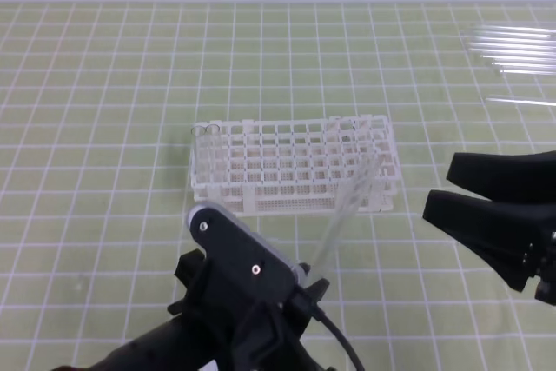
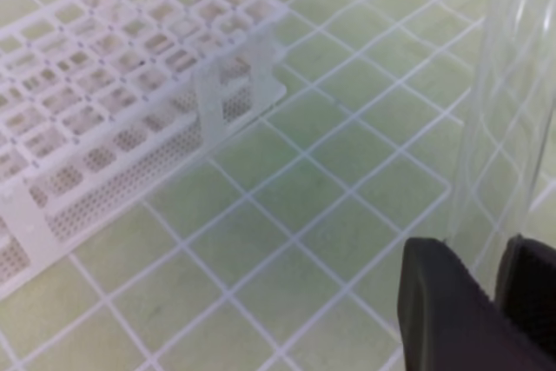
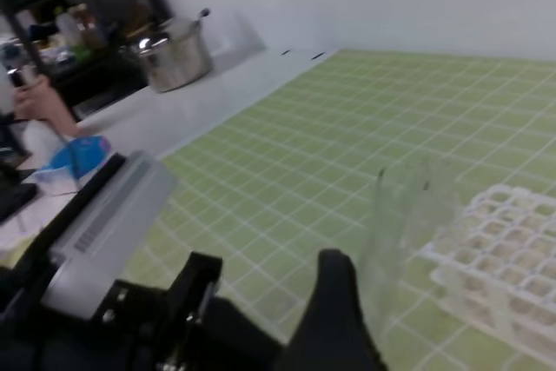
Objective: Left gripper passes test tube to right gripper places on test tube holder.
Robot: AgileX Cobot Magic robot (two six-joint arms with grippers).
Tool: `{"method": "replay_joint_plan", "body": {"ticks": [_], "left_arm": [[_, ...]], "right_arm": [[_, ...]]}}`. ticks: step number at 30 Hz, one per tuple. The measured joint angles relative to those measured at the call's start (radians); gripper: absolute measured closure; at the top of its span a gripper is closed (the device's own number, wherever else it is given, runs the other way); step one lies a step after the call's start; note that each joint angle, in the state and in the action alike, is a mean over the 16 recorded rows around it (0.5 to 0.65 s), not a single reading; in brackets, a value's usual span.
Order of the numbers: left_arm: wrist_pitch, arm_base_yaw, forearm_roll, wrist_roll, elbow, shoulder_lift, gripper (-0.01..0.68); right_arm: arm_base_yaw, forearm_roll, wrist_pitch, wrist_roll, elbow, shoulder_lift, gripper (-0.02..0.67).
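Observation:
Next, my right gripper grabs the tube by its upper part, since my left gripper's fingers cover the lower end of the test tube (image 1: 347, 210).
My left gripper (image 1: 311, 282) reaches in from the bottom middle and is shut on the lower end of the test tube (image 1: 347, 210). The clear tube leans up and to the right, its top in front of the rack's right part. In the left wrist view the tube (image 2: 504, 102) rises between my two black fingers (image 2: 443, 301). The white rack (image 1: 295, 167) stands behind it, and two clear tubes stand in its left end. My right gripper (image 1: 439, 188) hangs at the right edge, open, its wide jaws pointing left, a short way right of the tube. The right wrist view shows the blurred tube (image 3: 404, 223) and the rack (image 3: 512, 249).
Several spare clear tubes (image 1: 512, 49) lie at the far right of the green gridded mat (image 1: 104, 128). The right wrist view looks past the mat to a metal pot (image 3: 174, 54) and a shelf at the room's edge.

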Motion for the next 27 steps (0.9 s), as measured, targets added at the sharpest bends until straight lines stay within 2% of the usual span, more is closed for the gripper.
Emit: {"method": "replay_joint_plan", "body": {"ticks": [10,27], "left_arm": [[-0.003,-0.001,-0.001,-0.001,-0.023,0.000,0.559],[0.032,-0.003,0.015,-0.044,-0.024,-0.002,0.576]], "right_arm": [[0.004,0.000,0.066,-0.003,-0.046,0.068,0.145],[0.069,0.000,0.068,-0.003,-0.166,0.199,0.145]]}}
